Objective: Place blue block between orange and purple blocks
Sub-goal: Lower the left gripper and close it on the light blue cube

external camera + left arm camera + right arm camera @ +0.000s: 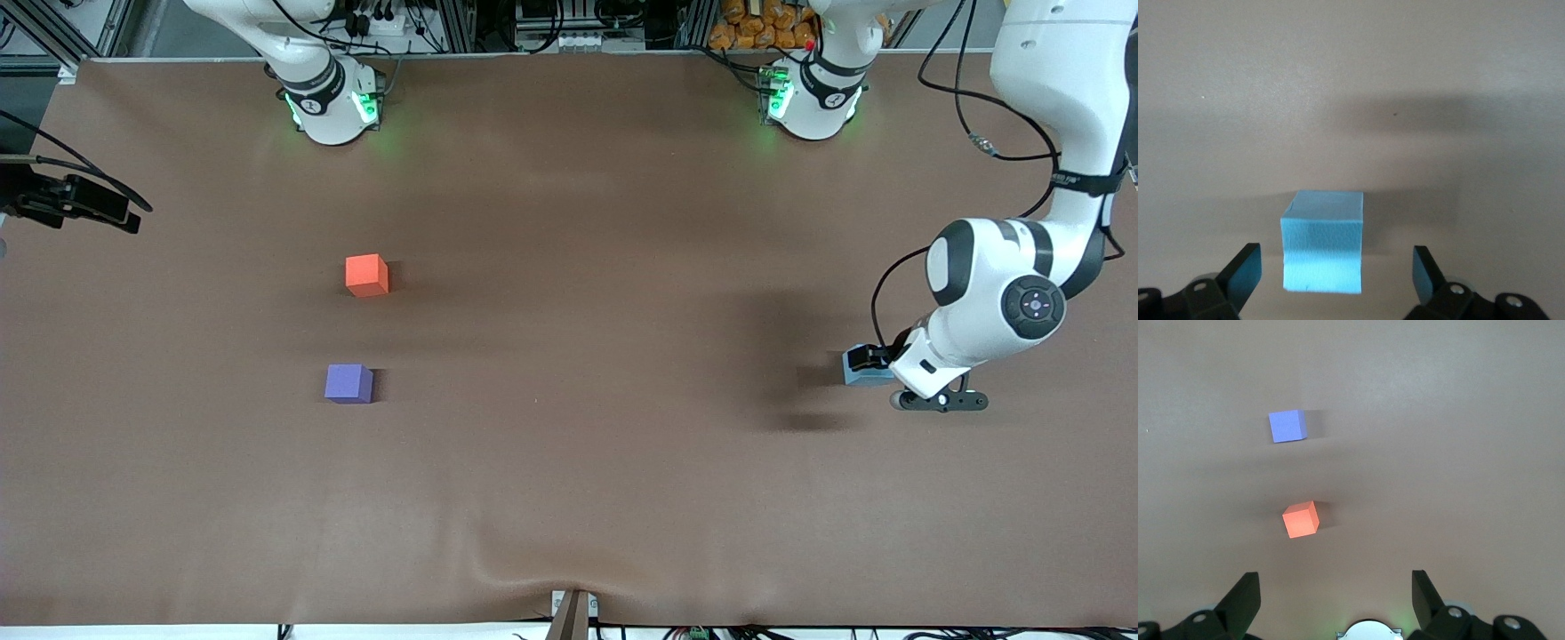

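The left gripper isn't ready to close on the blue block yet and needs to move down about 4 cm first: its fingers are still too high.
The blue block (862, 375) rests on the brown table toward the left arm's end. My left gripper (869, 363) is a little above it and open. In the left wrist view the block (1323, 243) sits between the two fingers with a gap on each side of my left gripper (1335, 268). The orange block (367, 275) and the purple block (348, 383) lie toward the right arm's end, the purple one nearer the front camera. My right gripper (1335, 590) is open and empty, waiting high over its own end of the table, with the orange block (1301, 519) and the purple block (1286, 426) below it.
A gap of bare table (356, 333) separates the orange and purple blocks. My right gripper (76, 203) juts in at the table edge by the right arm's end. The arm bases (331, 102) stand along the table's edge farthest from the front camera.
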